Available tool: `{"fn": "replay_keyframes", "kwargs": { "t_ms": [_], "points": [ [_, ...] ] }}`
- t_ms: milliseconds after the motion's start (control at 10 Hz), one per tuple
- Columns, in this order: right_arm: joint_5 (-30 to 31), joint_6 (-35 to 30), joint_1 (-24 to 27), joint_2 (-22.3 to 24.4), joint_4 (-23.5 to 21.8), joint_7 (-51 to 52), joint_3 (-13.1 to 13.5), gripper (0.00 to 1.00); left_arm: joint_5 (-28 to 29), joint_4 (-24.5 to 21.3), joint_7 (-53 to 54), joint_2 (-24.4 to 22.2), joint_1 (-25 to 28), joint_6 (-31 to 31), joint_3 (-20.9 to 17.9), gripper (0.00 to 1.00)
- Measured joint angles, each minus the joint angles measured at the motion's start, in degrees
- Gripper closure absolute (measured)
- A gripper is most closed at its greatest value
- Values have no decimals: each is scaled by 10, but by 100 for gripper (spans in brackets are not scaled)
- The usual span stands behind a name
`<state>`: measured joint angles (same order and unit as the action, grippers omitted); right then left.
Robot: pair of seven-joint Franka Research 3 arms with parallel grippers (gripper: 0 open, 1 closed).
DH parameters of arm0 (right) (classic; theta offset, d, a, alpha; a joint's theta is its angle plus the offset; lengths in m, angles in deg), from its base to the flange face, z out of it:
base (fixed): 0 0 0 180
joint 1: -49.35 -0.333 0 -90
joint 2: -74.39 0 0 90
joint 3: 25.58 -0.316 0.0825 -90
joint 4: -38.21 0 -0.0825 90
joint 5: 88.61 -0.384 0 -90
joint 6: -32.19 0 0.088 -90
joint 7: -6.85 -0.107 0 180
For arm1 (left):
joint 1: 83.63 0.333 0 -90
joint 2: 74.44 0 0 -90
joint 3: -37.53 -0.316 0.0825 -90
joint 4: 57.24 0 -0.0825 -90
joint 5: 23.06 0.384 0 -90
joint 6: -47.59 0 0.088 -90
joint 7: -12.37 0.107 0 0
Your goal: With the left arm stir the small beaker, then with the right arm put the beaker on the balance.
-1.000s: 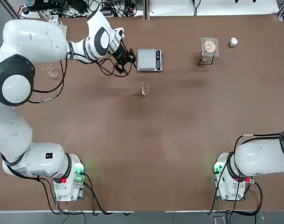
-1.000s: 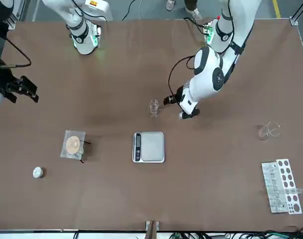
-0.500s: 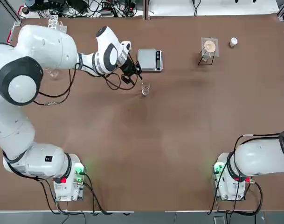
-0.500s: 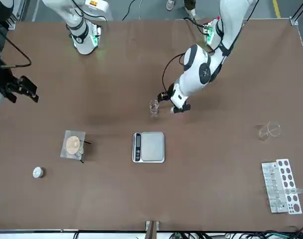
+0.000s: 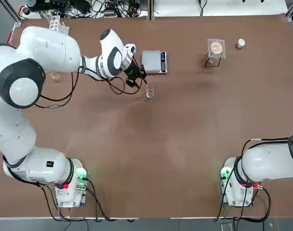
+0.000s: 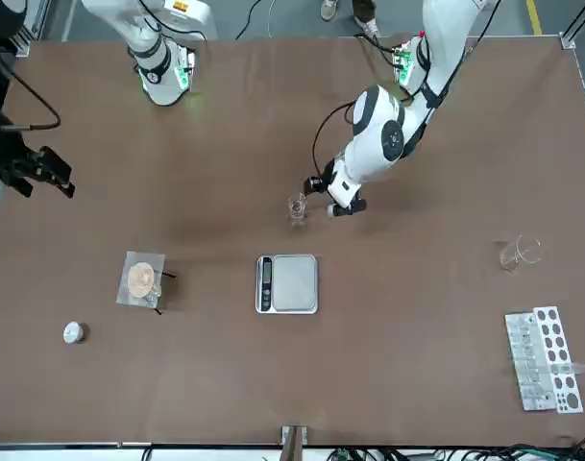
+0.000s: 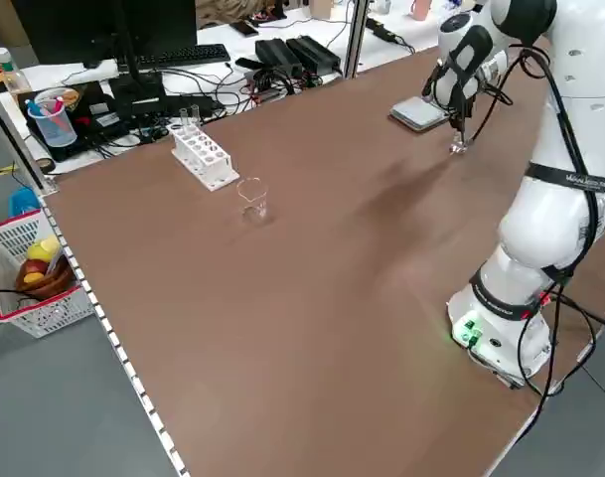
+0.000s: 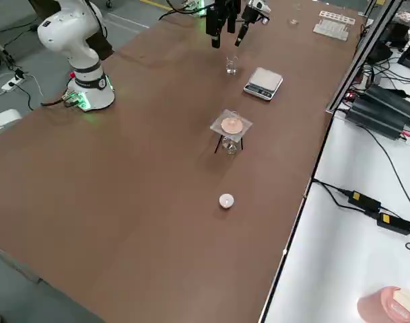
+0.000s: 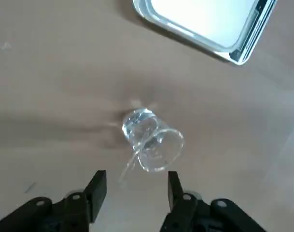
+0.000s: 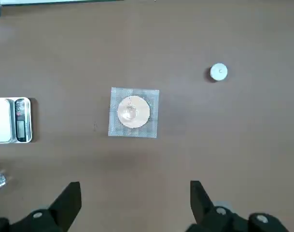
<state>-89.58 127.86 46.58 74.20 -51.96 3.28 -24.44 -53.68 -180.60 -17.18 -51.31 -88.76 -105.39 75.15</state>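
I need to stir next, so I should use my left gripper to grab the rod by its end that leans out past the small beaker's rim (image 9: pixel 123 176). The rod's lower part is inside the small beaker.
The small beaker (image 5: pixel 149 91) stands upright on the brown table, just in front of the balance (image 5: pixel 154 61). In the left wrist view a thin clear rod (image 9: pixel 132 160) leans out of the small beaker (image 9: pixel 154 142) toward my fingers. My left gripper (image 5: pixel 138 77) hovers close beside the beaker on its left and is open; its fingertips (image 9: pixel 97 182) stand apart with the rod's end near the gap. My right gripper (image 6: pixel 37 173) hangs high over the table's right part, wide open and empty, looking down on a gauze stand. The balance (image 6: pixel 287 283) carries nothing.
A tripod with a wire gauze (image 5: pixel 216 48) and a small white cap (image 5: pixel 240 43) sit at the back right. A larger glass beaker (image 6: pixel 518 253) and a white test-tube rack (image 6: pixel 544 357) are on the far left. Cables and boxes lie beyond the back edge.
My left arm sank a little and moved closer to the small beaker, its fingers narrowing. The right arm has not moved.
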Motion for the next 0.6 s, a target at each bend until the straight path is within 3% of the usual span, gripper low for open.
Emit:
{"fn": "replay_keyframes", "kwargs": {
  "t_ms": [600],
  "points": [
    [0, -9, 0, 0, 2, 0, 0, 0, 0, 0, 2, 17, 2, -22, -1, 52]
  ]
}}
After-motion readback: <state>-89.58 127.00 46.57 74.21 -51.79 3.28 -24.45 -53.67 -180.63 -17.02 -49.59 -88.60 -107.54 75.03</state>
